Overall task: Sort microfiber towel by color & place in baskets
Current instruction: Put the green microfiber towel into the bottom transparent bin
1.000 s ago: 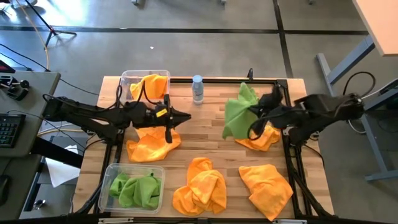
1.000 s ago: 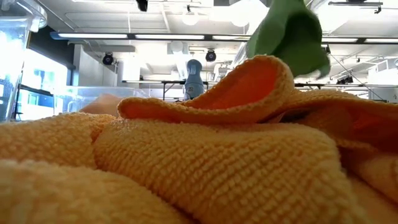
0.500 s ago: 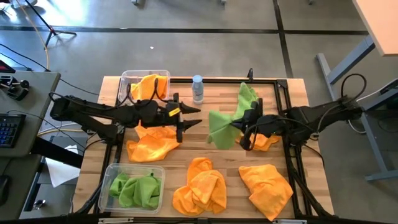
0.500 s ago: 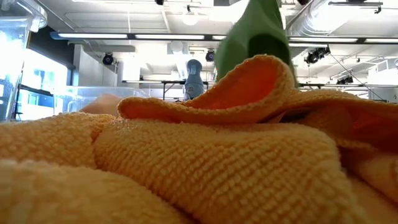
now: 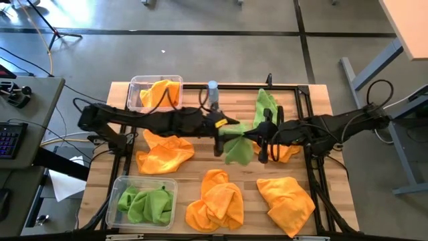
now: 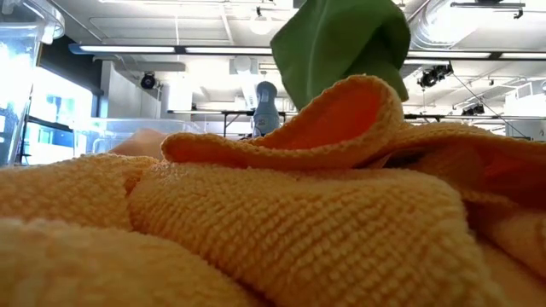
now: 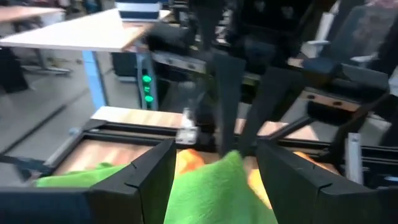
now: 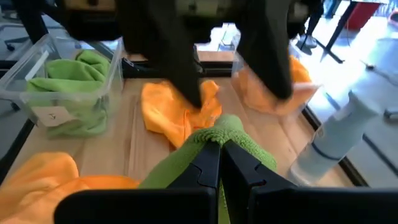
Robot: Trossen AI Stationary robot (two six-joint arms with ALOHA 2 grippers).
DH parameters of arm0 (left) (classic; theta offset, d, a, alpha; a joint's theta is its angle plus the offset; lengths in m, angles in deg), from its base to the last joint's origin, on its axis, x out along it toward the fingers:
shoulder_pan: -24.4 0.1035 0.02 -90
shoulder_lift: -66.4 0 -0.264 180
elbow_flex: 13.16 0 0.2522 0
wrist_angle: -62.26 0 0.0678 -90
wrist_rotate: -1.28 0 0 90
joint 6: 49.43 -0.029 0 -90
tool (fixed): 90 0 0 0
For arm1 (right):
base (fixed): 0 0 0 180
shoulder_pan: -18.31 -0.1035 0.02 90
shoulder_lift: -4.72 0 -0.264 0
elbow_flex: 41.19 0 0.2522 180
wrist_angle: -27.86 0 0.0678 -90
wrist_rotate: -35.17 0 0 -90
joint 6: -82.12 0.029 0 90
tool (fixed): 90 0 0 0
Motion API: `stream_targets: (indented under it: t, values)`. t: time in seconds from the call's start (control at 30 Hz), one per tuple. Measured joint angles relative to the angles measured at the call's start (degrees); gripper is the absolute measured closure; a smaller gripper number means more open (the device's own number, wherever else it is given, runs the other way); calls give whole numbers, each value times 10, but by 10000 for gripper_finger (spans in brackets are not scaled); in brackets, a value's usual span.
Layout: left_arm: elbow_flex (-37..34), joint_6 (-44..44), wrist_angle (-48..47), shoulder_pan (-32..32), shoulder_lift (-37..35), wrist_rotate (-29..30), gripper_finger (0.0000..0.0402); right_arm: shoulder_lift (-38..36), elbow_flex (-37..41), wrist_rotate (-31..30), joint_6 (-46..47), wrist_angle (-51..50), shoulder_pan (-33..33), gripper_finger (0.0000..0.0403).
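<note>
Next, my left gripper should grab the green towel (image 5: pixel 237 146) by the peaked fold standing up, since the towel hangs slack and spreads wide below.
A lime green towel (image 5: pixel 237 146) hangs over the table's middle, with my right gripper (image 8: pixel 219 163) shut on it. My left gripper (image 7: pixel 214 155) reaches in from the table's left and is open, one finger on either side of the same towel (image 7: pixel 211 186). In the low view the green towel (image 6: pixel 341 43) hangs behind an orange towel (image 6: pixel 256 222) that fills the foreground. More green cloth (image 5: pixel 263 106) shows farther back; whether it is the same towel, I cannot tell. The far left basket (image 5: pixel 137 86) holds an orange towel. The near left basket (image 5: pixel 120 184) holds green ones. My right gripper pinches a bunched fold at the green towel's top (image 8: pixel 219 127) between its two fingers. The fingers come nearly level from the table's right. The towel hangs below them; its lower end is hidden behind the orange towel in the low view. My left gripper stands around the towel; whether its fingers (image 7: pixel 155 174) touch it, I cannot tell.
Orange towels lie on the table at the left (image 5: pixel 164 150), near middle (image 5: pixel 215 204), near right (image 5: pixel 286 201) and under my right arm (image 5: pixel 289 150). A clear bottle (image 5: pixel 212 94) stands at the far edge. A dark frame rail (image 5: pixel 241 86) runs along the far side.
My left gripper has gone toward the table's right, up to the green towel, and has opened. My right gripper has carried the green towel toward the table's middle and has turned its wrist; the towel now hangs between the two grippers.
</note>
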Motion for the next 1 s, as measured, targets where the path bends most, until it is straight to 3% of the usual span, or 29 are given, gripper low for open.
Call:
stream_targets:
  t: [0.47,0.57,0.77,1.0]
  values:
    - [20,38,-36,-13,61,-4,203,-13,0,30,-77,66,0,403]
    - [20,38,-39,-14,60,24,244,-13,0,34,-77,65,0,403]
    - [23,73,-46,-12,55,38,377,-13,0,25,-61,62,0,403]
    - [23,82,-67,-12,52,50,395,-13,0,24,-28,-16,0,402]
